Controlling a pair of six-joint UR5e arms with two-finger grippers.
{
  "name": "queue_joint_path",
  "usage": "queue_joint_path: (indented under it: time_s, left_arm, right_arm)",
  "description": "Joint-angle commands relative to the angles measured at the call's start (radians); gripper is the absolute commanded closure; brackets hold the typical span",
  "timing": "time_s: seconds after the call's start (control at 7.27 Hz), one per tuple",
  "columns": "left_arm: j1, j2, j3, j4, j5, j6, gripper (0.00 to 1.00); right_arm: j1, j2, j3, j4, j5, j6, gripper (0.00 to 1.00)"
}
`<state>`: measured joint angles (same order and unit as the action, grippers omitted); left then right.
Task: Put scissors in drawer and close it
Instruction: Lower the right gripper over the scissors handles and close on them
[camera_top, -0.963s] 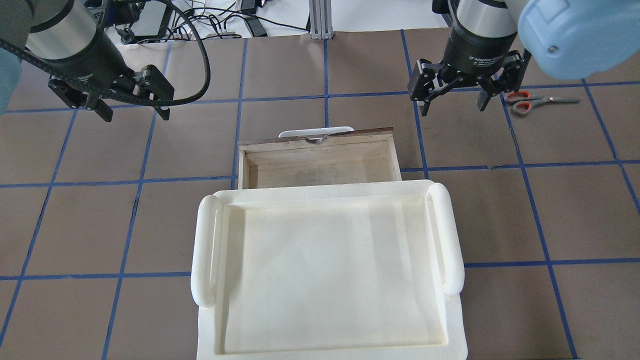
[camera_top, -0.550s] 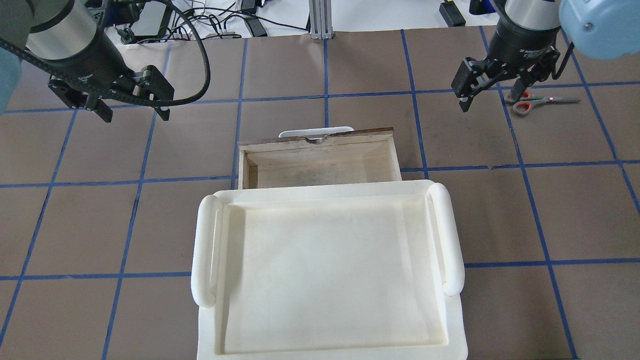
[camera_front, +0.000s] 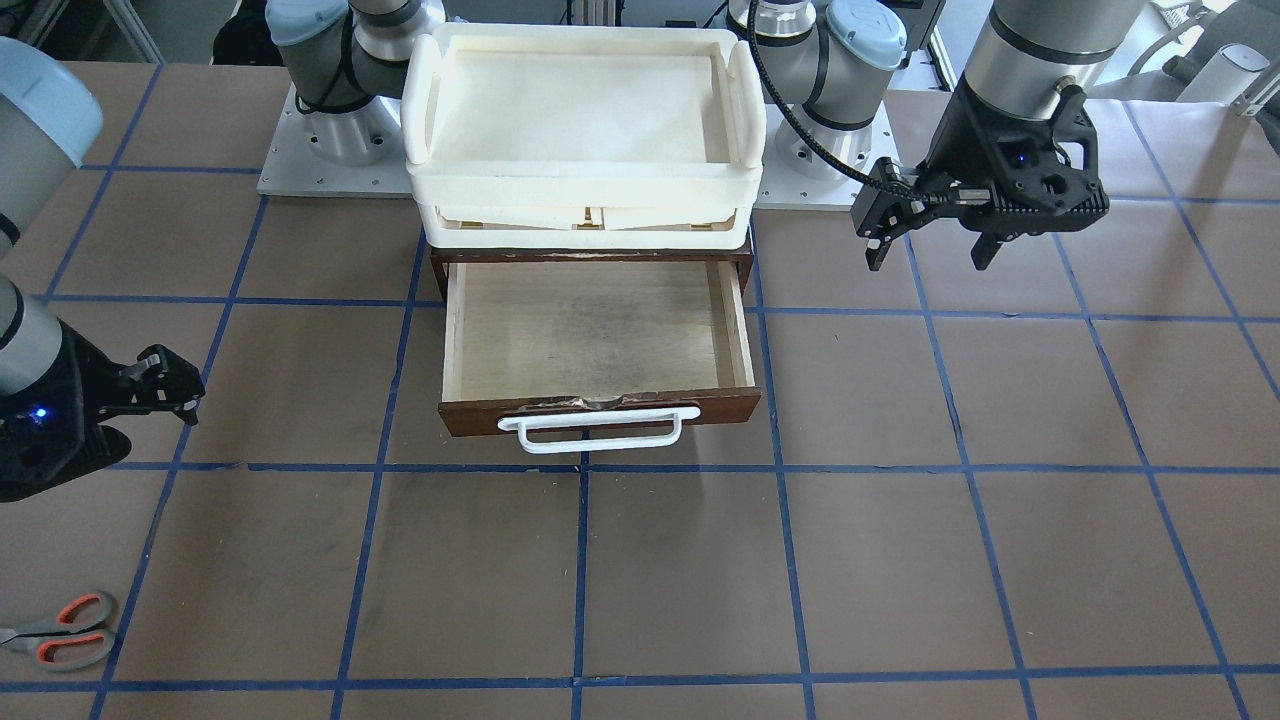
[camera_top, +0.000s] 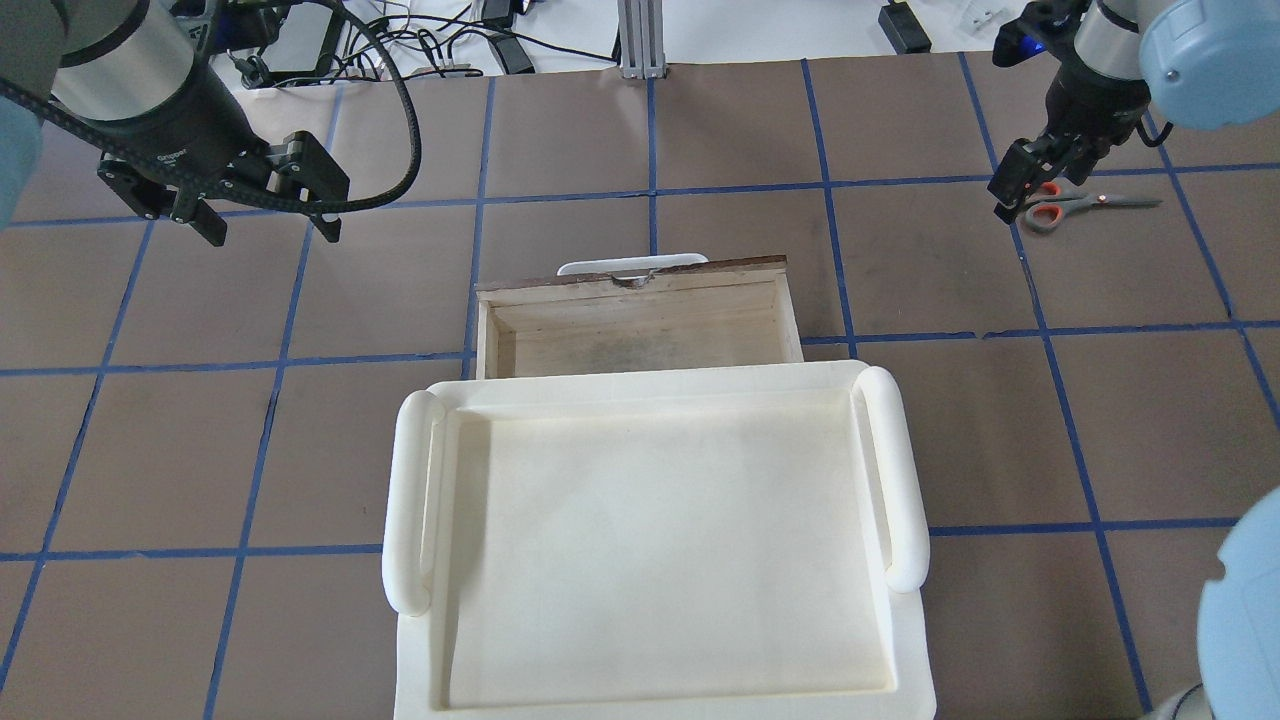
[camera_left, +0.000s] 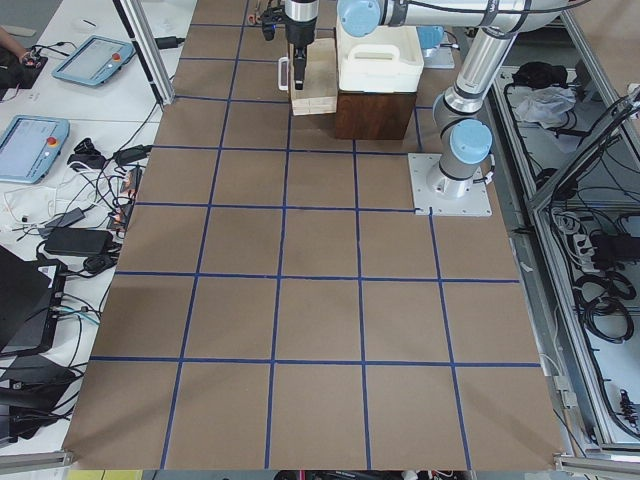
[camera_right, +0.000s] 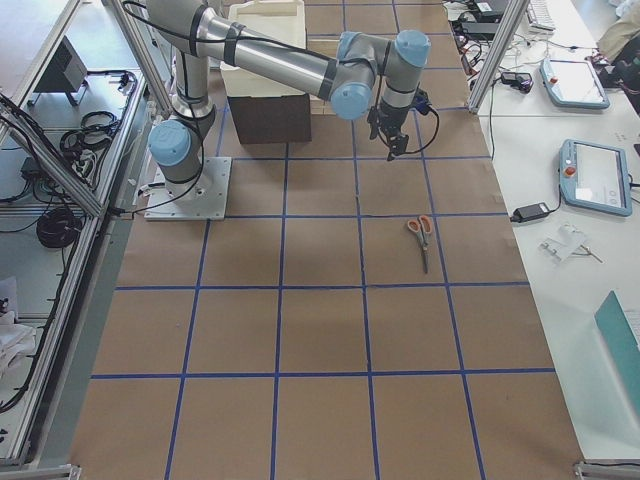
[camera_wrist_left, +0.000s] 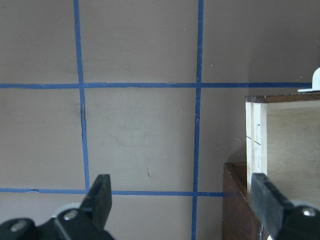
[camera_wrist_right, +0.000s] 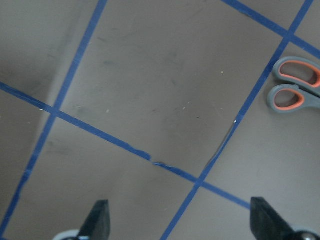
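My right gripper grabs the scissors where the grey handles meet the blades next, to put them in the drawer (camera_front: 596, 330).
The scissors (camera_top: 1048, 206), grey handles lined orange, lie flat on the table at the far right; they also show in the front view (camera_front: 62, 630) and the right wrist view (camera_wrist_right: 295, 87). The brown wooden drawer (camera_top: 640, 345) stands pulled out and empty, its white bar handle (camera_front: 598, 428) facing away from me. My right gripper (camera_top: 1005, 203) is open and empty, hovering just left of the scissors' handles; its fingers frame bare table in the right wrist view (camera_wrist_right: 180, 220). My left gripper (camera_top: 272, 232) is open and empty above the table, left of the drawer (camera_wrist_left: 280, 150).
A cream-white plastic tray (camera_top: 410, 500) sits on top of the dark cabinet (camera_front: 590, 256) that holds the drawer. Blue tape lines grid the brown table. Cables and tablets lie beyond the table's far edge (camera_top: 430, 50).
My right arm has swung right and away toward the scissors, and its wrist has turned so the gripper shows edge-on. The left arm, the drawer and the scissors have not moved.
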<state>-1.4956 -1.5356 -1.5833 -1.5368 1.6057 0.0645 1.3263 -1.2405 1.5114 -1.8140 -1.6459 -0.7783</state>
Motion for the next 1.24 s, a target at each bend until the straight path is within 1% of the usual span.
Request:
queue_joint_path:
  time_s: [0.0,0.14,0.28,0.41,0.55,0.69,0.83,0.96,1.1]
  left_arm:
    - [0.000,0.000,-0.001,0.000,0.005,0.000,0.00]
    - [0.000,0.000,-0.001,0.000,0.005,0.001,0.00]
    - [0.000,0.000,-0.001,0.000,0.005,0.001,0.00]
    - [0.000,-0.001,-0.001,0.000,0.003,0.001,0.00]
    - [0.000,0.000,-0.001,0.000,0.005,0.001,0.00]
    - [0.000,0.000,-0.001,0.000,0.005,0.001,0.00]
    - [0.000,0.000,-0.001,0.000,0.005,0.001,0.00]
    - [0.000,0.000,-0.001,0.000,0.003,0.001,0.00]
    - [0.000,0.000,-0.001,0.000,0.005,0.001,0.00]
  right_arm:
    - [-0.031,0.106,0.000,-0.198,-0.044,-0.235,0.00]
    - [-0.068,0.171,0.000,-0.291,-0.031,-0.418,0.00]
    - [-0.087,0.227,-0.002,-0.432,-0.028,-0.605,0.00]
    - [-0.091,0.264,-0.014,-0.486,-0.022,-0.756,0.00]
    - [-0.110,0.283,-0.034,-0.487,0.036,-0.888,0.00]
    - [-0.166,0.308,-0.055,-0.489,0.134,-0.971,0.00]
    - [-0.208,0.343,-0.092,-0.487,0.176,-1.068,0.00]
    - [-0.222,0.378,-0.133,-0.487,0.176,-1.155,0.01]
    - [-0.223,0.401,-0.151,-0.484,0.176,-1.170,0.04]
